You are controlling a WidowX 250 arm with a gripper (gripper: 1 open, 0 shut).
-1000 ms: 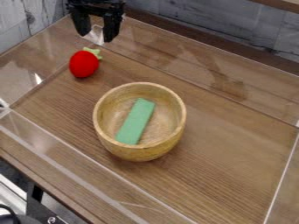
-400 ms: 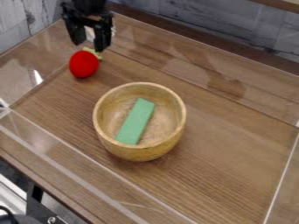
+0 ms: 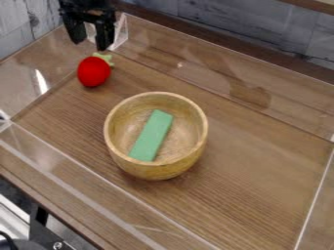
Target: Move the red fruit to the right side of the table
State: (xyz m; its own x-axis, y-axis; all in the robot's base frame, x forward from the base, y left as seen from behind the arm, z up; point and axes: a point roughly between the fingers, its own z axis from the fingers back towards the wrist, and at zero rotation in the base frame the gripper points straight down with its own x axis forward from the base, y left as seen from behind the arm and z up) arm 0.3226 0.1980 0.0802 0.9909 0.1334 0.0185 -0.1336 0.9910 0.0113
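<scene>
The red fruit needs to move across the table. My gripper will next grab it by its green top [image 3: 107,60].
The red fruit [image 3: 93,71] is a small strawberry-shaped toy with a green top, lying on the brown wood-grain table [image 3: 248,156] near its far left. My gripper [image 3: 89,39] hangs just above and behind the fruit, pointing down. Its two dark fingers stand apart, open, with nothing between them, and there is a small gap between them and the fruit.
A round light wooden bowl [image 3: 192,146] sits at the table's middle with a green rectangular block [image 3: 151,135] lying inside it. Low clear acrylic walls [image 3: 26,132] border the table on all sides.
The gripper has shifted left in the picture, from right of the fruit's top to almost directly above it. Fruit, bowl and block have not moved.
</scene>
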